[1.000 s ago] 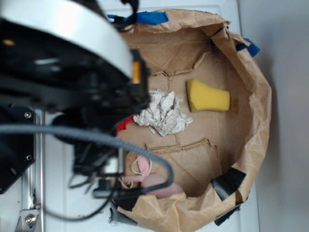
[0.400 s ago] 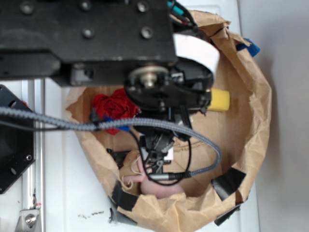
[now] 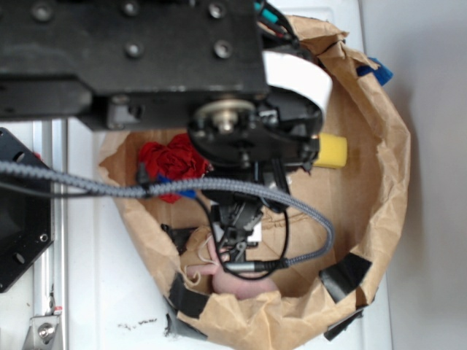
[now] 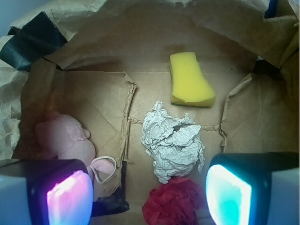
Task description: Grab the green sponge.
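Observation:
My gripper grips the yellow foam sponge by its tapered body [image 3: 331, 150] next, to pick it out of the paper bag [image 3: 379, 219].
The sponge [image 4: 190, 78] is a yellow tapered foam block lying on the brown paper floor near the far wall of the bag. In the exterior view only its right end [image 3: 333, 151] shows past the arm. My gripper [image 4: 149, 197] hangs open above the bag floor, its two lit pads wide apart, with nothing between them. The sponge lies well ahead of the fingertips, beyond a grey-white crumpled paper ball [image 4: 173, 140].
A red crumpled ball [image 4: 172, 204] lies just under the gripper, also visible in the exterior view [image 3: 173, 162]. A pink soft lump [image 4: 65, 138] sits at the left. The brown paper bag walls [image 3: 390, 182] ring everything, patched with black tape [image 4: 33, 40].
Since a second ago the arm has swung over the bag, covering the paper ball and most of the sponge. Nothing has moved in the last 0.4 s.

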Tool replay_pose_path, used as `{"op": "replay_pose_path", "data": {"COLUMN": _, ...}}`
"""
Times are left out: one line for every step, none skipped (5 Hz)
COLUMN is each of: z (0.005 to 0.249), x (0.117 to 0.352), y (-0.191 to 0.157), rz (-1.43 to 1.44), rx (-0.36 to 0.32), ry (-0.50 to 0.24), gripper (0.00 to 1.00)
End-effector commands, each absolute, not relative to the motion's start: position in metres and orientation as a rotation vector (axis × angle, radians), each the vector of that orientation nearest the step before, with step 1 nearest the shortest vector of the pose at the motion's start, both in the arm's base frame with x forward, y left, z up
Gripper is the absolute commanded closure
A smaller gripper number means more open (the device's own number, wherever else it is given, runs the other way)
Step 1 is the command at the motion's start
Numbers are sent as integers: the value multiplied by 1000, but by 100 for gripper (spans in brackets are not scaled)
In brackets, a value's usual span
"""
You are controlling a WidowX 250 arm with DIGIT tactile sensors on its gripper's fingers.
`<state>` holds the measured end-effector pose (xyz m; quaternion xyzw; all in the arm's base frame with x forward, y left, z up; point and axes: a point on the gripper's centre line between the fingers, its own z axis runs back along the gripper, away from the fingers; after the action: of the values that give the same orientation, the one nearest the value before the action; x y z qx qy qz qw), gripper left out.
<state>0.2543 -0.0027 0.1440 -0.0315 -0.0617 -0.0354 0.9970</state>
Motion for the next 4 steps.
{"op": "replay_pose_path", "data": {"z": 110, "x": 314, "y": 10, "rz": -16, "rx": -29, "ry": -186, "gripper": 0}}
{"op": "replay_pose_path", "data": {"z": 86, "x": 329, "y": 14, "rz": 10, "rx": -21, "ry": -175, "gripper": 0}}
{"op": "replay_pose_path", "data": {"z": 74, "x": 336, "y": 18, "rz": 10, "rx": -2, "ry": -167, "gripper": 0}}
{"op": "replay_pose_path", "data": {"z": 59, "x": 343, "y": 22, "rz": -24, "rx": -19, "ry": -204, "gripper": 0}}
